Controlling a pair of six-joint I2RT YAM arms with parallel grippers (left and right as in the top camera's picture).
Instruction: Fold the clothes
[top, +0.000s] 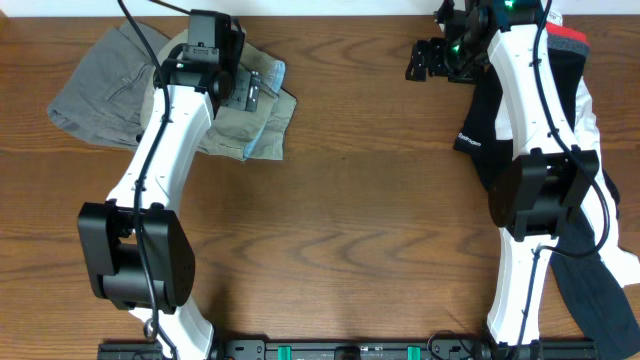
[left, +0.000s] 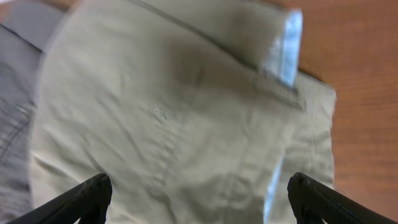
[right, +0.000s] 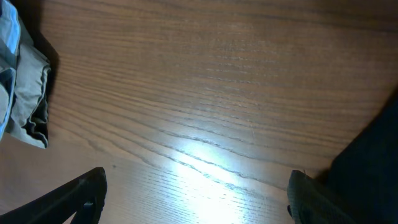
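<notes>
The khaki garment's folded layers need to be pinched next by my left gripper beside the light blue lined edge, to lay the garment over the grey garment (top: 100, 85) (left: 15, 115).
A folded khaki garment with a light blue lining (top: 262, 118) lies at the back left of the table, beside a grey garment (top: 100, 85). My left gripper (top: 250, 92) is open and hovers just above the khaki garment, which fills the left wrist view (left: 186, 112). A black garment (top: 490, 125) with white and red parts lies in a heap along the right side. My right gripper (top: 422, 60) is open and empty at the back, just left of the black garment; its edge shows in the right wrist view (right: 373, 155).
The wooden table (top: 380, 220) has bare surface across its middle and front. The khaki garment's edge shows at the left of the right wrist view (right: 25, 93). Dark cloth (top: 600, 290) lies at the right front edge.
</notes>
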